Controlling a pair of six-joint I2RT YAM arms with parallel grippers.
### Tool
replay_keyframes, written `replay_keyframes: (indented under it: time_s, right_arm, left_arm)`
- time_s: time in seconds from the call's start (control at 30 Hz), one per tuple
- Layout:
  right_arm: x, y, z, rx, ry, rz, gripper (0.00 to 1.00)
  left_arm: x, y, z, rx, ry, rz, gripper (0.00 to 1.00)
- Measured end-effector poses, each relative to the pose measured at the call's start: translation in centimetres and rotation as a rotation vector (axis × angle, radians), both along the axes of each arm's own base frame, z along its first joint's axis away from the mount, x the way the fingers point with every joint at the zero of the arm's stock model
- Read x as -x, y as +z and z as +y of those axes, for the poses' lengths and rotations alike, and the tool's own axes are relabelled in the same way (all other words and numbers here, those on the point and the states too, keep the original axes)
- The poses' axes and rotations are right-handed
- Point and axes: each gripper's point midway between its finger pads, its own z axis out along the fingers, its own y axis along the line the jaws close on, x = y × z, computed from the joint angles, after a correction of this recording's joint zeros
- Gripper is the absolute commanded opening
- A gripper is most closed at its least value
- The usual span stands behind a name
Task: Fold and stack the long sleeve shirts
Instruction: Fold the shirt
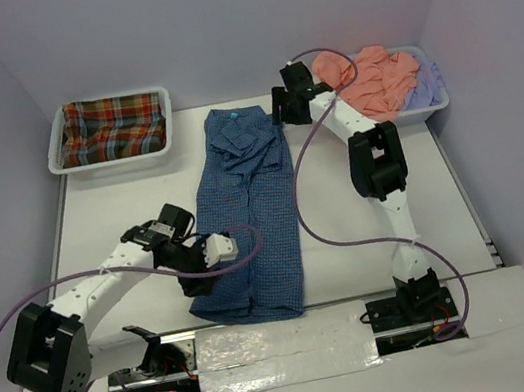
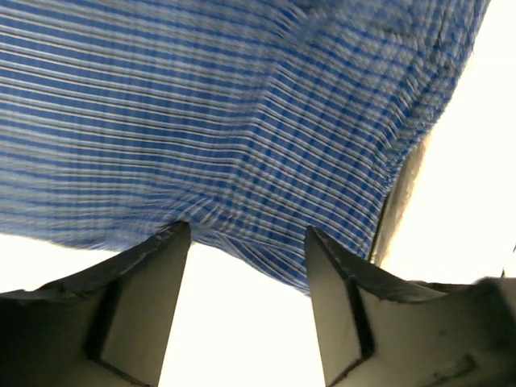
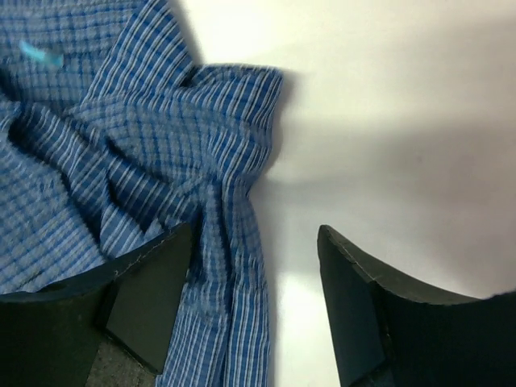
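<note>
I will next use my left gripper to grab the blue checked shirt [image 1: 250, 213] at its near hem corner, so that I can fold the hem toward the collar.
The blue checked shirt [image 1: 250, 213] lies lengthwise in the middle of the table, sleeves folded in, collar at the far end. My left gripper [image 1: 199, 280] is open at the shirt's near left hem; the left wrist view shows the cloth edge [image 2: 242, 161] just beyond the open fingers. My right gripper [image 1: 280, 112] is open at the shirt's far right shoulder; the right wrist view shows the folded sleeve and shoulder edge [image 3: 161, 161] between and left of the fingers. The red-green plaid shirt [image 1: 115, 125] fills the left tray. The salmon shirt [image 1: 373, 78] and lavender shirt [image 1: 423, 81] lie in the right tray.
A white tray [image 1: 57, 156] stands at the far left, another white tray [image 1: 439, 106] at the far right. Purple cables loop from both arms over the table. A foil-covered strip [image 1: 284, 346] runs along the near edge.
</note>
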Motion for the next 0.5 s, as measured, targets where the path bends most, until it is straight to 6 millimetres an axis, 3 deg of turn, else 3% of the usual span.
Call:
replay_keyframes:
  time_s: [0.13,0.27,0.37,0.5]
  right_arm:
    - [2.5,2.8,0.9,0.04,0.037,-0.018,0.72]
    - [6.8,6.8,1.6,0.038,0.046,-0.042,0.73]
    - [11.7,9.0,1.5,-0.002,0.049,-0.059,0.76]
    - [20.3,8.5,1.7,-0.046,0.073,-0.028,0.8]
  left_arm:
    - [-1.6,3.0,-0.7,0.028,0.027,-0.066,0.91]
    - [-3.2,7.5,-1.3,0.075,0.052,-0.182,0.91]
    - [-4.0,10.6,-0.9,0.085,0.063,-0.295,0.92]
    - [-4.5,13.3,1.2,0.03,-0.008,-0.527,0.88]
